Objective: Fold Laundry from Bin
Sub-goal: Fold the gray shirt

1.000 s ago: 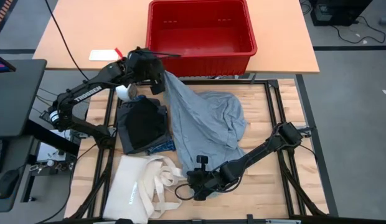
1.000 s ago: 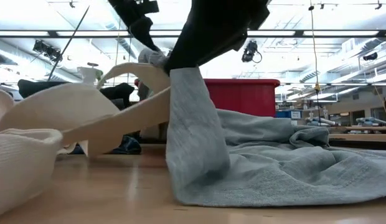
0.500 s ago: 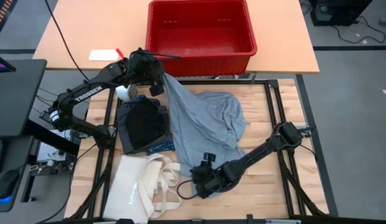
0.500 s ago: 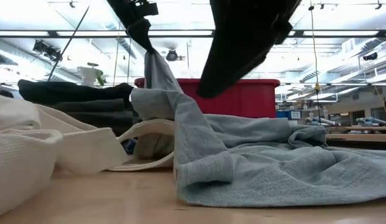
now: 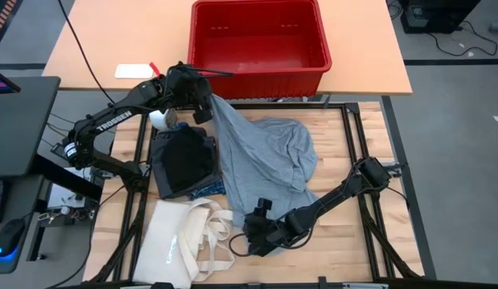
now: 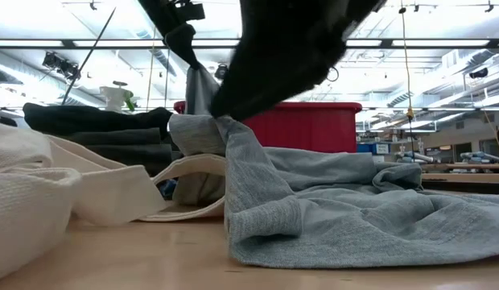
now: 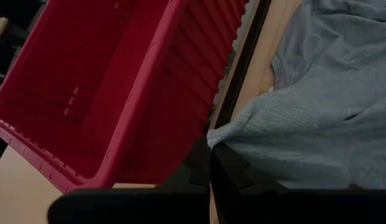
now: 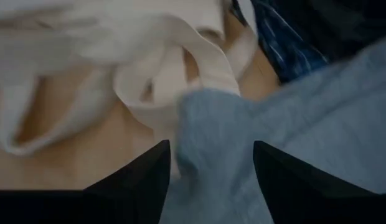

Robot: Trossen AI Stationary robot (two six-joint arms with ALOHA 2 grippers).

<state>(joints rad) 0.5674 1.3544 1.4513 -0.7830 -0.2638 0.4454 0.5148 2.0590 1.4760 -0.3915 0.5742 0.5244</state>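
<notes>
My right gripper grabs the grey garment (image 5: pixel 265 156) by its loose corner (image 5: pixel 240 218) next, to spread the garment out for folding.
A grey garment (image 5: pixel 265 156) lies spread on the wooden table in front of the red bin (image 5: pixel 259 40), which looks empty. My left gripper (image 5: pixel 204 103) is shut on the garment's far left end, just before the bin's near wall. My right gripper (image 5: pixel 254 233) is open and low over the garment's near left corner (image 8: pixel 208 124). In the right wrist view one finger (image 8: pixel 143 180) stands on each side of that corner. A cream tote bag (image 5: pixel 185 241) lies beside the corner, at the near left. My left gripper pinches an edge of the grey garment's far left end (image 7: pixel 219 134) between its shut fingers, coming slanting down from the table's left. That end is lifted, and the cloth (image 6: pixel 197 84) runs down from it onto the table. My right gripper is close over the near corner; whether it touches the cloth cannot be told.
A stack of dark folded pieces (image 5: pixel 185 160) with blue plaid under it sits left of the grey garment. A white bottle (image 5: pixel 161 119) stands behind the stack. Bare wood lies at the near right (image 5: pixel 353 249). The tote's handles (image 5: pixel 221 229) loop next to my right gripper.
My right gripper has opened and let go of the grey garment's near left corner. The corner had been held up with a tote handle; both have dropped back onto the table. The gripper has rolled a little and stays low over the corner.
</notes>
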